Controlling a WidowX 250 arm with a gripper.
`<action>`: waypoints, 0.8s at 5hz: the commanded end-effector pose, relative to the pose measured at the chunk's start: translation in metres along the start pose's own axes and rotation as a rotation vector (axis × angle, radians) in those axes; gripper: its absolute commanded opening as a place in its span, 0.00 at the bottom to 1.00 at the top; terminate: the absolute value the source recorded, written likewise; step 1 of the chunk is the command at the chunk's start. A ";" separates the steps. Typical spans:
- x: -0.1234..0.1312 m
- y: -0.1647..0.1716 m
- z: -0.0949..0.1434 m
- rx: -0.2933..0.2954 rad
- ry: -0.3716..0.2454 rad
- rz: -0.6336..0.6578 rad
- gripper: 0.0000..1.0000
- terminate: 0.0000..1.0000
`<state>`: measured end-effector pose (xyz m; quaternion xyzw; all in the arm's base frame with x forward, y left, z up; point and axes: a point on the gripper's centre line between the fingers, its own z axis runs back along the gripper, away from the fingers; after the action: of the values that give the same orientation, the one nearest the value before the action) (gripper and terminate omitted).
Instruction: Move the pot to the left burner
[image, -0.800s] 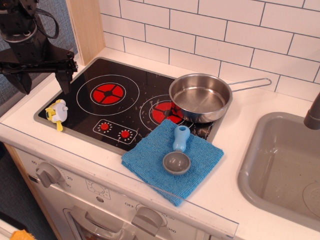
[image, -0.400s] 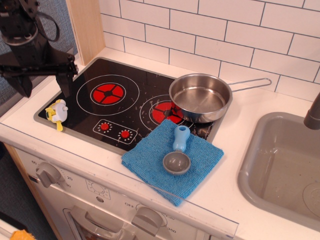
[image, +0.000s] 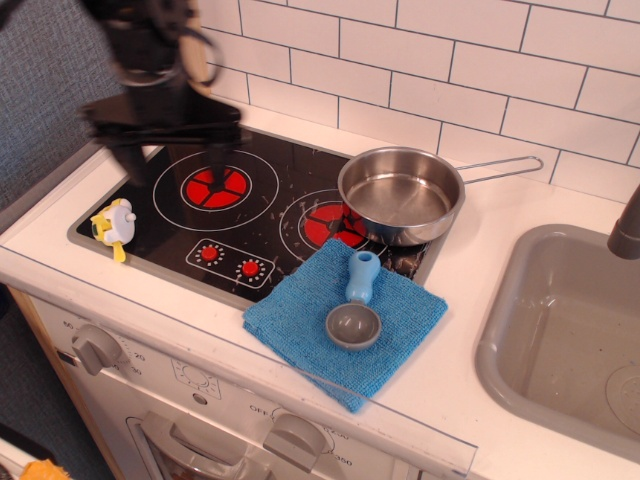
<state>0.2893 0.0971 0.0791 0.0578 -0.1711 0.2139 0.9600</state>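
My gripper needs to grab the pot's rim opposite the wire handle next. Then it can move the pot (image: 400, 195) onto the bare burner by the toy (image: 216, 188).
The pot (image: 400, 195), a shallow shiny steel pan, sits on the back right part of the scuffed right burner (image: 325, 225). Its thin wire handle (image: 505, 168) points right along the tiled wall. The left burner (image: 216, 187), a red disc inside white rings, is bare. My gripper (image: 175, 163) is blurred with motion and hangs open and empty above the left burner's back left part. Its two fingers (image: 217, 158) are spread wide. It is well left of the pot.
A blue cloth (image: 400, 335) lies at the cooktop's front right with a small grey scoop with a blue handle (image: 355, 308) on it. A yellow and white toy (image: 113, 224) sits at the cooktop's left corner. A grey sink (image: 520, 330) is at the right.
My gripper has moved quickly to the right, from off the cooktop's left edge to above the left burner. It stays open. The pot has not moved.
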 end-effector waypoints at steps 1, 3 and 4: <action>0.024 -0.072 0.002 -0.117 -0.052 -0.114 1.00 0.00; 0.044 -0.095 -0.026 -0.160 -0.012 -0.094 1.00 0.00; 0.046 -0.102 -0.042 -0.186 0.004 -0.096 1.00 0.00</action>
<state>0.3818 0.0308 0.0334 -0.0248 -0.1608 0.1562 0.9742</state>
